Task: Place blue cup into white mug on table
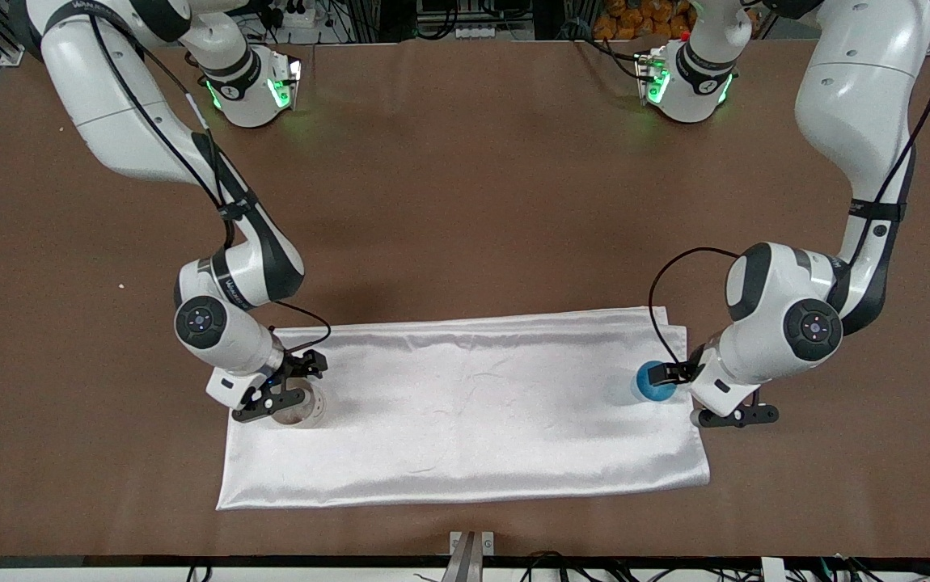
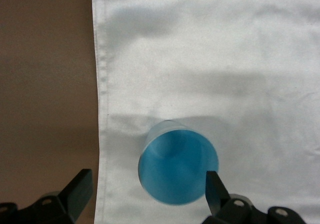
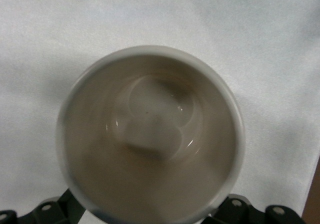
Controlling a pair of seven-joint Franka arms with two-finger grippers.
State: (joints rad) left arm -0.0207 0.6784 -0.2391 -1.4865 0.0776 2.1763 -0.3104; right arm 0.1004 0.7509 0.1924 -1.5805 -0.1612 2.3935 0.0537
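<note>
The fingers of my right gripper are around the white mug's handle, so it should close now. Closing now would hold the mug [image 1: 308,416] [image 3: 231,178].
The blue cup [image 1: 653,386] stands upright on the white cloth, at the cloth's end toward the left arm. My left gripper [image 1: 699,396] hangs over that end, open. In the left wrist view the blue cup [image 2: 177,170] lies between the fingers, close to one fingertip [image 2: 214,186] and well apart from the other. The white mug [image 1: 303,411] stands on the cloth's other end, its pale beige inside [image 3: 150,134] empty. My right gripper [image 1: 285,386] is just beside it, open, with a finger on either side of the mug's handle. The mug's handle is hidden.
A shiny white cloth [image 1: 465,404] lies across the brown table [image 1: 465,202] on the side nearer the front camera. Both arm bases stand along the table's edge farthest from the camera. Bare brown table surrounds the cloth.
</note>
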